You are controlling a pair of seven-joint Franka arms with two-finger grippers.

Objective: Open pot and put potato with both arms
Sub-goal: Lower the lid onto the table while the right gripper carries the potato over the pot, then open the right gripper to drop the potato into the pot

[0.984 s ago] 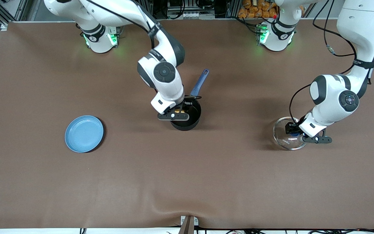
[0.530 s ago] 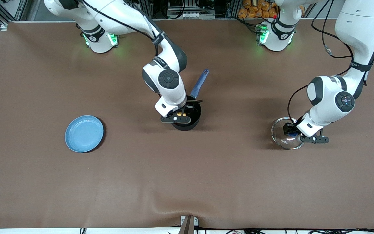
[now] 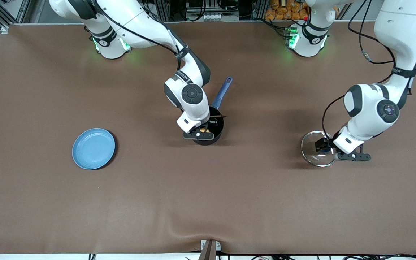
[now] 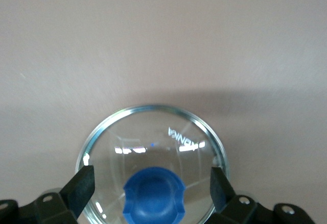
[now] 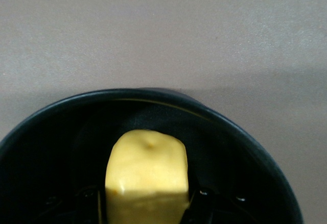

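Note:
In the wrist view the yellow potato (image 5: 147, 170) sits low inside the black pot's rim, so it is now time for my right gripper to open.
The black pot (image 3: 216, 134) stands uncovered mid-table, its blue handle (image 3: 222, 91) pointing toward the robots' bases. My right gripper (image 3: 205, 127) reaches down into the pot's mouth, shut on the yellow potato (image 3: 203, 129). In the right wrist view the potato (image 5: 147, 170) sits between the jaws of the right gripper (image 5: 147, 206), inside the pot's rim (image 5: 245, 137). The glass lid (image 3: 313, 155) lies on the table toward the left arm's end. My left gripper (image 4: 152, 185) hangs open over it, its fingers (image 4: 82, 187) standing clear on either side of the blue knob (image 4: 153, 196).
A flat light-blue plate (image 3: 93, 148) lies toward the right arm's end of the brown table. A small bracket (image 3: 208, 247) juts at the table edge nearest the front camera.
The left gripper has opened and let go of the lid's knob; the lid now rests on the table. The right gripper has sunk deeper into the pot with the potato.

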